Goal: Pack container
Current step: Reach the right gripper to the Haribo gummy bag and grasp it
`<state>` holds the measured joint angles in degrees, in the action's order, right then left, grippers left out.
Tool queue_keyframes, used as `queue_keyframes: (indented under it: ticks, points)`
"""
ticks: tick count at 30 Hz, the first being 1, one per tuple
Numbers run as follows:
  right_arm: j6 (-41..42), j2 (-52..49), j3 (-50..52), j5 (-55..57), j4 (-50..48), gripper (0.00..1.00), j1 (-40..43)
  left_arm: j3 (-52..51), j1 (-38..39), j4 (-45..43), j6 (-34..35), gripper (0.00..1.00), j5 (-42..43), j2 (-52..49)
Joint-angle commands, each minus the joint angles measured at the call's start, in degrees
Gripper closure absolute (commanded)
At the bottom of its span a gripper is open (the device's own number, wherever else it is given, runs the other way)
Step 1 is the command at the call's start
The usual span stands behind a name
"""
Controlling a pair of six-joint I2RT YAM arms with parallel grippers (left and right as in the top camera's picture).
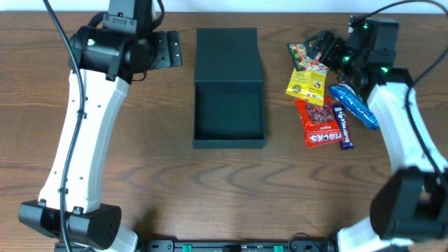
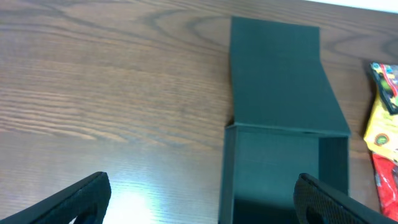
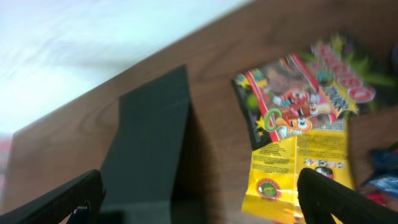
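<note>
I should next grab the dark multicoloured packet by the edge at its HARIBO-lettered end with my right gripper, so its body stays free to go down into the container (image 1: 229,119).
The dark teal container (image 1: 229,119) stands open mid-table, its flap lid (image 1: 227,54) laid flat behind it. It also shows in the left wrist view (image 2: 283,168) and the right wrist view (image 3: 146,155). Snack packets lie to its right: a yellow packet (image 1: 308,80), a red packet (image 1: 319,122), a blue packet (image 1: 353,105) and a dark blue bar (image 1: 343,129). The yellow packet shows in the right wrist view (image 3: 298,155). My left gripper (image 1: 168,49) is open and empty, left of the lid. My right gripper (image 1: 320,43) is open and empty, above the packets' far end.
A dark multicoloured packet (image 1: 299,53) lies at the far end of the snack pile. The wooden table (image 1: 140,161) runs to its far edge behind the lid. The arms' bases stand at the near corners.
</note>
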<state>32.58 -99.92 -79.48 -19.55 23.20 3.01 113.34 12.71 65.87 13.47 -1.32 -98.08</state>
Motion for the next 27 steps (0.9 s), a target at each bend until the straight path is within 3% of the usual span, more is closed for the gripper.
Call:
queue_keyframes:
  ticks: [1, 5, 20, 27]
  points:
    - [14.84, -6.01, -0.66, -1.68, 0.22, 0.01, 3.15, -0.09, -1.51, 0.57, -0.92, 0.05, -0.74, -0.68]
    - [19.12, -10.71, -0.66, -6.01, -2.67, 0.01, 6.86, -0.11, -2.69, 0.79, -1.14, 0.05, -0.57, -0.72]
    - [29.00, -19.76, -0.79, -3.89, -14.60, 0.07, 8.02, -0.11, -3.39, -2.21, -3.02, 0.05, -0.59, -0.92]
    - [29.07, -20.41, -0.79, -0.31, -15.63, 0.04, 9.81, -0.11, -3.39, -3.04, -2.99, 0.05, -0.59, -0.92]
